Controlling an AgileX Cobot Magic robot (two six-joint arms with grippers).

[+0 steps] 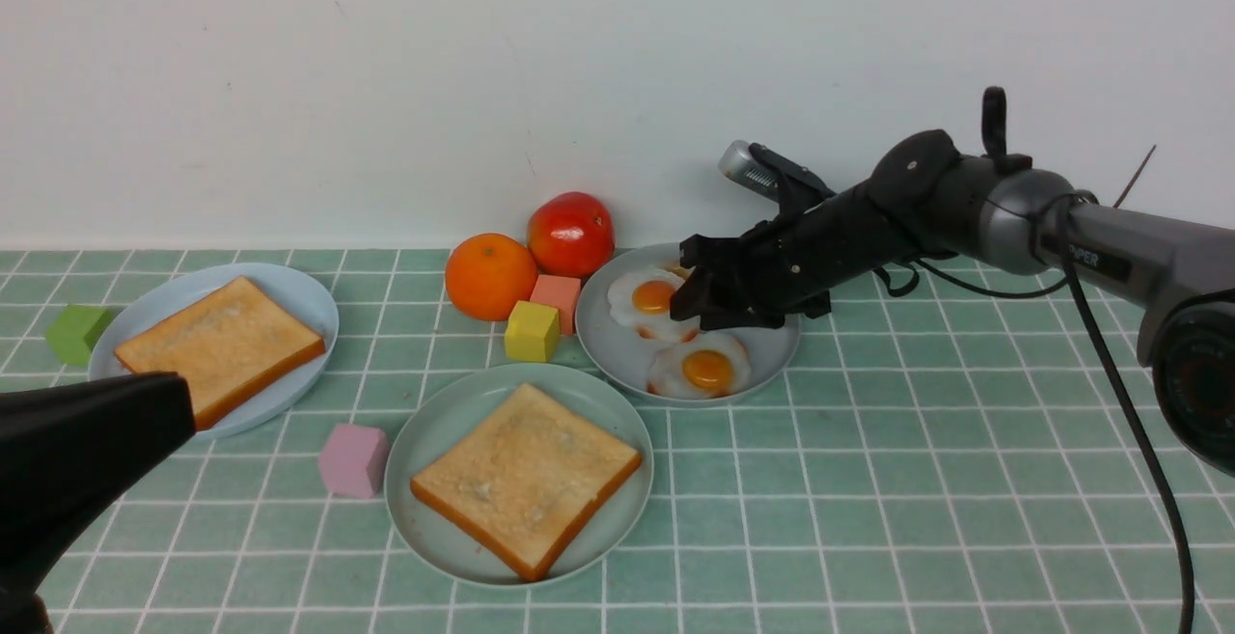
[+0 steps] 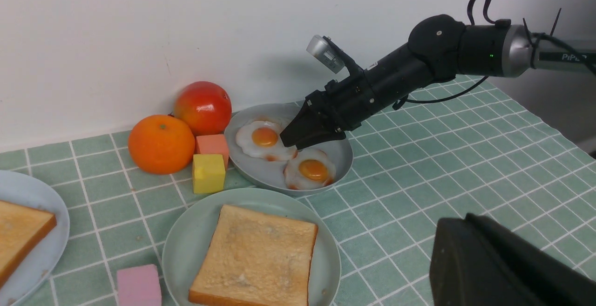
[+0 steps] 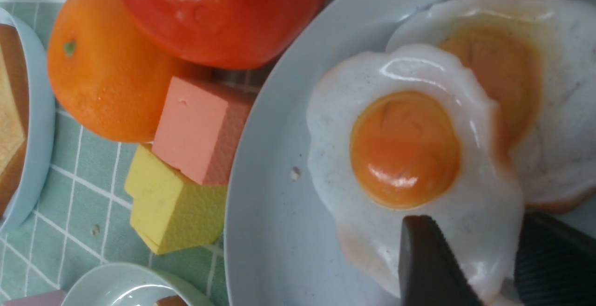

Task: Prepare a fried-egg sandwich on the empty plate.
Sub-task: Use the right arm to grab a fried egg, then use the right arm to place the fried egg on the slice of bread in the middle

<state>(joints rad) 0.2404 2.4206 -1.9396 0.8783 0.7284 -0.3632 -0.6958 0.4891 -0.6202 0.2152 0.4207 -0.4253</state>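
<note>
My right gripper should next grab the fried egg by its white edge (image 3: 475, 250) so that it can fill the sandwich, and the yolk (image 3: 405, 149) should stay free.
On the pale mint-green plate (image 1: 425, 441) at the front middle lies one toast slice (image 1: 526, 475). A second toast slice (image 1: 217, 344) rests on the pale blue plate (image 1: 289, 287) at the left. Three fried eggs lie on the grey plate (image 1: 772, 344). My right gripper (image 1: 690, 301) is down on the leftmost egg (image 1: 651, 298). In the right wrist view its fingers (image 3: 475, 224) stand apart on either side of that egg's (image 3: 405, 152) white edge. My left gripper (image 2: 458, 224) hovers shut and empty over the tiles at the front left.
An orange (image 1: 490, 275) and a tomato (image 1: 571, 234) sit by the back wall, left of the grey plate. A salmon cube (image 1: 558, 294) and a yellow cube (image 1: 532, 330) lie beside them. A pink cube (image 1: 354, 460) and a green cube (image 1: 77, 333) lie farther left.
</note>
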